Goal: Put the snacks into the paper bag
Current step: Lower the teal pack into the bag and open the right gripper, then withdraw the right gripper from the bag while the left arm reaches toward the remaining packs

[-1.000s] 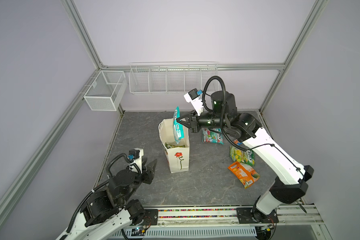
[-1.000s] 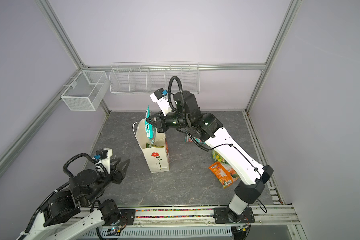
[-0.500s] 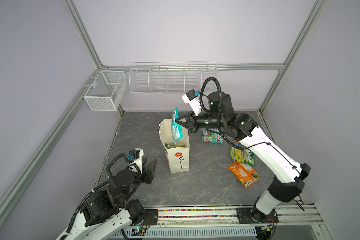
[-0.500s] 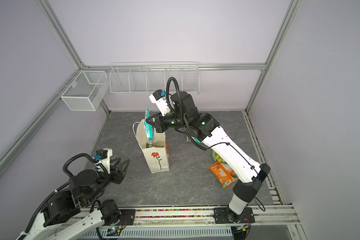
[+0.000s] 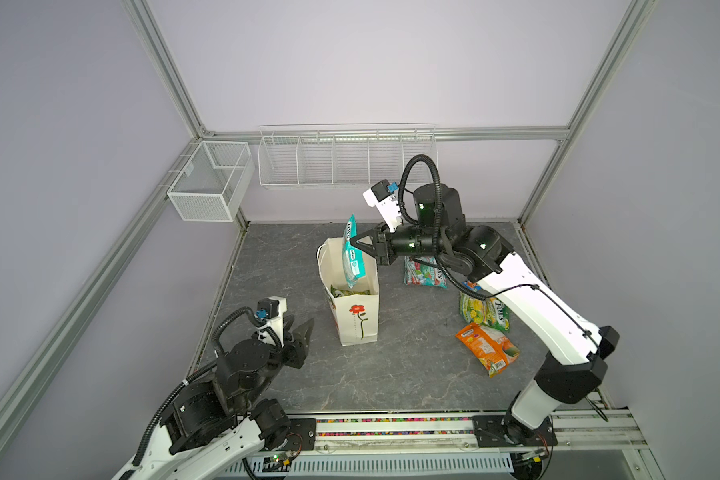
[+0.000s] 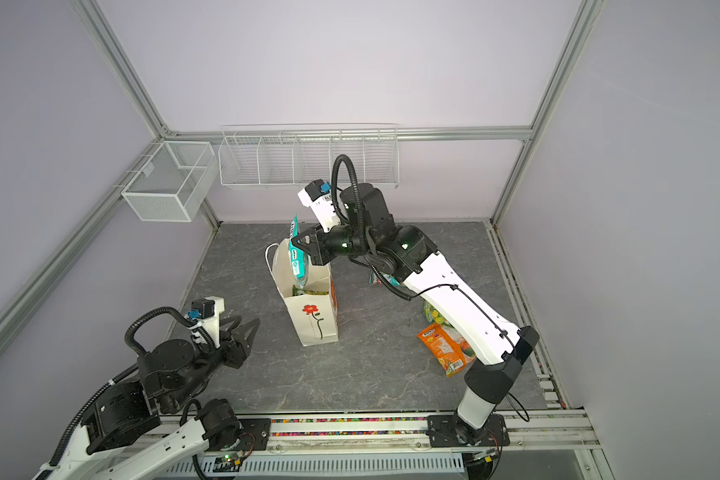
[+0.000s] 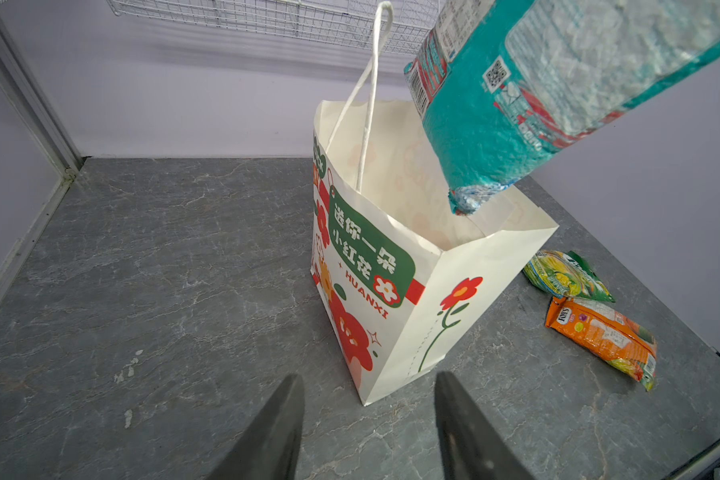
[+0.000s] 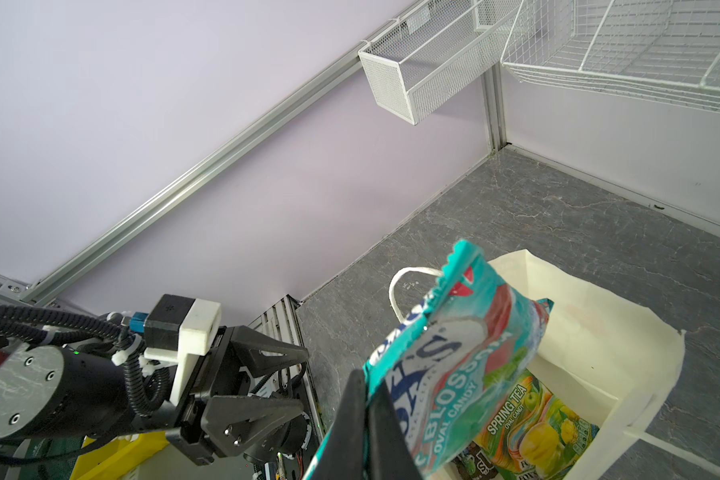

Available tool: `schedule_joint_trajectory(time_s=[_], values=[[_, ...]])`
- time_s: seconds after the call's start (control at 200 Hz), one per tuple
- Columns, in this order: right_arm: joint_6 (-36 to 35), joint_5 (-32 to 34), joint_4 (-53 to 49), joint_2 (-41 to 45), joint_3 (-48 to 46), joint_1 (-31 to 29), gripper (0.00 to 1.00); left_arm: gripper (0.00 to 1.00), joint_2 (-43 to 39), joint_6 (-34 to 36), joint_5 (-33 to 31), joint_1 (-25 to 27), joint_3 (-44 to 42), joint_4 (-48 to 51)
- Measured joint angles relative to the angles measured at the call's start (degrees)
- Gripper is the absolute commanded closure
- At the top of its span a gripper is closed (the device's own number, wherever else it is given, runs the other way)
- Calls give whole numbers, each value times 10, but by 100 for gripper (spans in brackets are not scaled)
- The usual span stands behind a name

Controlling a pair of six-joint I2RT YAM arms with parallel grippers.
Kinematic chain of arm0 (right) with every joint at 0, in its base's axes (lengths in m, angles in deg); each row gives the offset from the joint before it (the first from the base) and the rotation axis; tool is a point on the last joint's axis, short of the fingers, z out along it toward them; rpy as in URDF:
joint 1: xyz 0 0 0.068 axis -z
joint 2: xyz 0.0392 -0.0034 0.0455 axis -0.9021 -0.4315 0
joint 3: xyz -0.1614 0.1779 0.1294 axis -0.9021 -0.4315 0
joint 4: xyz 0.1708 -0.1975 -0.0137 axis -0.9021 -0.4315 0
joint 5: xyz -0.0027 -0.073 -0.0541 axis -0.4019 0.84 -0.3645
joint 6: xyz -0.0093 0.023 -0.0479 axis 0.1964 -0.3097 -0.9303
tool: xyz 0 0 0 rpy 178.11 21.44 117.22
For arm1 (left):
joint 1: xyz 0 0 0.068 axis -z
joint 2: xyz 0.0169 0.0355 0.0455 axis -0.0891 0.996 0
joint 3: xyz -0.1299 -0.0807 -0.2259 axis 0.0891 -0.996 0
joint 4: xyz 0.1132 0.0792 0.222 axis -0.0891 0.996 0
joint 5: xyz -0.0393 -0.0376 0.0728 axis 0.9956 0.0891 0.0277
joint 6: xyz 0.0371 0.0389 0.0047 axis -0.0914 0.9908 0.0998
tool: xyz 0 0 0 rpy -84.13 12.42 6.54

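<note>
My right gripper should release the teal packet, its lower end hanging inside the bag's opening: it would land in the bag [image 5: 356,316].
The cream paper bag [image 5: 356,316] [image 6: 314,320] [image 7: 395,266] stands upright and open mid-floor, with a green-yellow snack packet [image 8: 537,428] inside. My right gripper [image 5: 351,242] [image 6: 294,242] [image 8: 368,388] is shut on the top edge of a teal packet [image 5: 352,255] [image 6: 298,259] [image 7: 537,91] [image 8: 454,365]. It hangs with its lower end at the bag's mouth. More snacks lie on the floor to the right: a teal one [image 5: 425,272], a green-yellow one [image 5: 485,311] [image 7: 566,276] and an orange one [image 5: 487,349] [image 6: 445,345] [image 7: 603,336]. My left gripper [image 5: 302,326] [image 6: 246,326] [image 7: 368,376] is open and empty, low on the bag's left.
White wire baskets hang on the back wall [image 5: 346,160] and the left wall [image 5: 211,183]. The arms' base rail [image 5: 391,428] runs along the front edge. The bag's cord handle [image 7: 371,83] sticks up on its left side.
The right arm has shifted slightly left, keeping the teal packet over the bag's mouth. The left arm has not moved.
</note>
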Motion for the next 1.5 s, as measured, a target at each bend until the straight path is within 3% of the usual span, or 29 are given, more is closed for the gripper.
schedule_joint_trajectory(time_s=[0.11,0.285,0.785,0.92,1.09,1.19,1.5], values=[[0,1,0,0,0,0,90,49,-1,0,0,0,0,0],[-1,6,5,0,0,0,78,49,-1,0,0,0,0,0],[0,10,17,0,0,0,67,49,-1,0,0,0,-1,0],[2,10,21,0,-3,0,54,49,-1,0,0,0,-1,0],[1,14,23,5,-22,0,27,48,0,0,1,0,-1,0],[-1,21,24,16,-41,0,16,49,7,2,8,0,-1,-2],[-11,50,27,110,-134,3,1,49,83,10,51,0,19,-4]])
